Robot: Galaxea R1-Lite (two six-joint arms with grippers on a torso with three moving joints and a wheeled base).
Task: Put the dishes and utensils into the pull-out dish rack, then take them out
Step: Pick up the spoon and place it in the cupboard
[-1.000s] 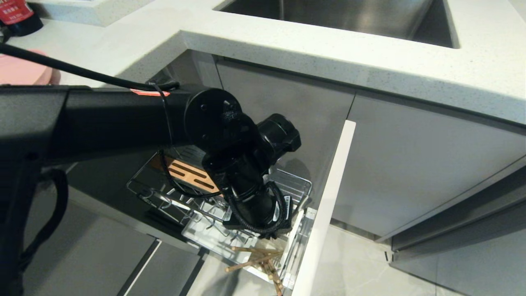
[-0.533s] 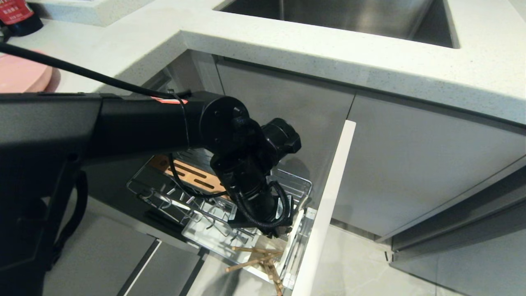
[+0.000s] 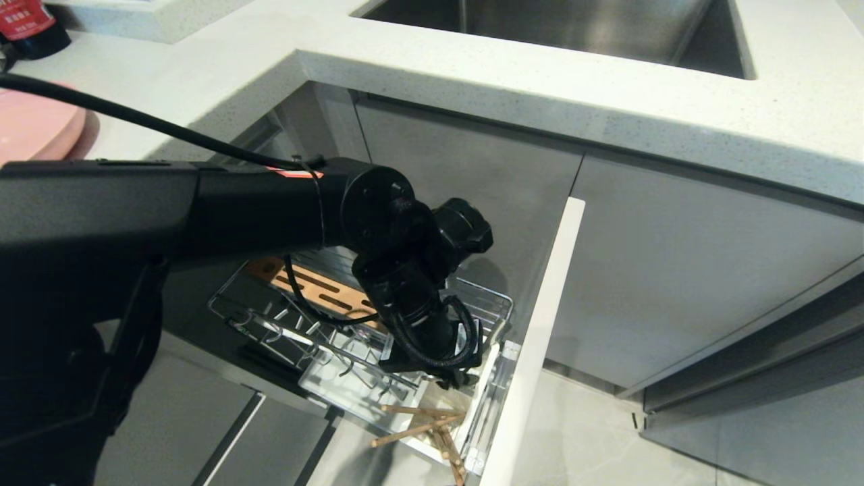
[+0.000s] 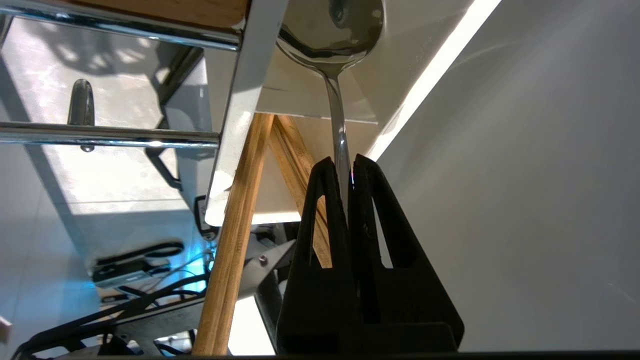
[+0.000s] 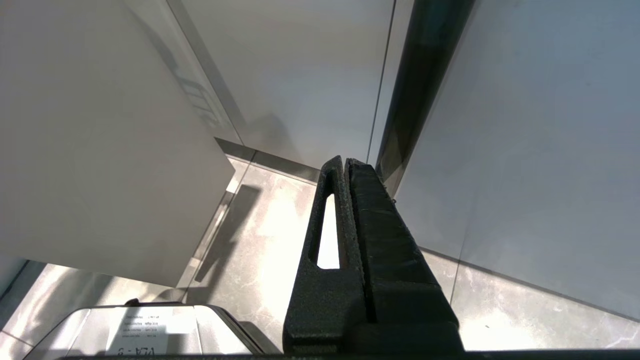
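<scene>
Beyond my fingers, the silver spoon's bowl (image 4: 339, 36) sits between the white caddy's sides, so the spoon would rest inside. It is now time to open my left gripper.
The pull-out dish rack (image 3: 250, 317) stands drawn out below the counter, with its slotted wooden strip (image 3: 317, 287) and white utensil caddy (image 3: 489, 398). My left arm reaches down over the caddy end. My left gripper (image 4: 342, 162) is shut on the silver spoon (image 4: 332, 40) by its handle, and the spoon's bowl points into the white caddy (image 4: 400, 60). The wooden chopsticks (image 3: 418, 428) lean crossed in the caddy, right beside the gripper (image 4: 240, 210). A pale-pink dish (image 3: 34, 121) shows partly on the counter at far left. The white bowl is out of view. My right gripper (image 5: 345, 161) hangs shut and empty above the floor.
The rack's front panel (image 3: 540, 324) stands edge-on just right of the caddy. The speckled countertop (image 3: 472, 74) with a steel sink (image 3: 574, 27) overhangs the rack. A red-labelled bottle (image 3: 27, 20) stands far left. Grey cabinet doors (image 3: 675, 283) and tiled floor (image 3: 594, 439) lie to the right.
My left arm has sunk a little and shifted right, carrying the spoon lower towards the caddy. The chopsticks and the rack have not moved.
</scene>
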